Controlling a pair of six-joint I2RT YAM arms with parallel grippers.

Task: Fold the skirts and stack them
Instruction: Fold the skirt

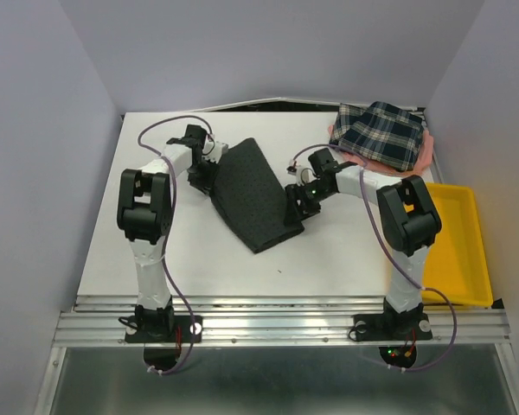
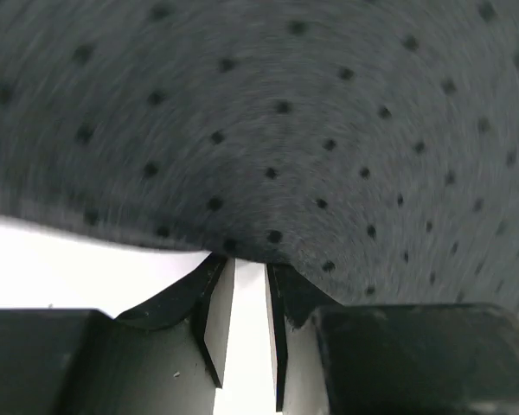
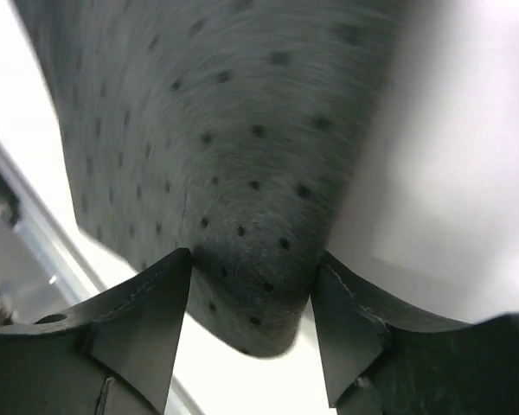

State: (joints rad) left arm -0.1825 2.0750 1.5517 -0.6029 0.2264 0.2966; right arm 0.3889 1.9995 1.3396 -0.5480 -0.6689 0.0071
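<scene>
The charcoal dotted skirt needs to be grabbed next by its hem with my left gripper, opposite my right gripper, and then I will fold it over.
The charcoal dotted skirt lies folded slantwise on the middle of the white table. My left gripper is at its left edge. In the left wrist view its jaws stand narrowly apart, with the skirt's hem caught at their tips. My right gripper is at the skirt's right edge. There a rounded fold of the dotted cloth is squeezed between both fingers. The plaid skirt lies on the pink skirt at the back right corner.
A yellow plastic tray stands along the table's right edge, beside the right arm. Grey walls close in the table on the left, back and right. A metal rail runs along the near edge.
</scene>
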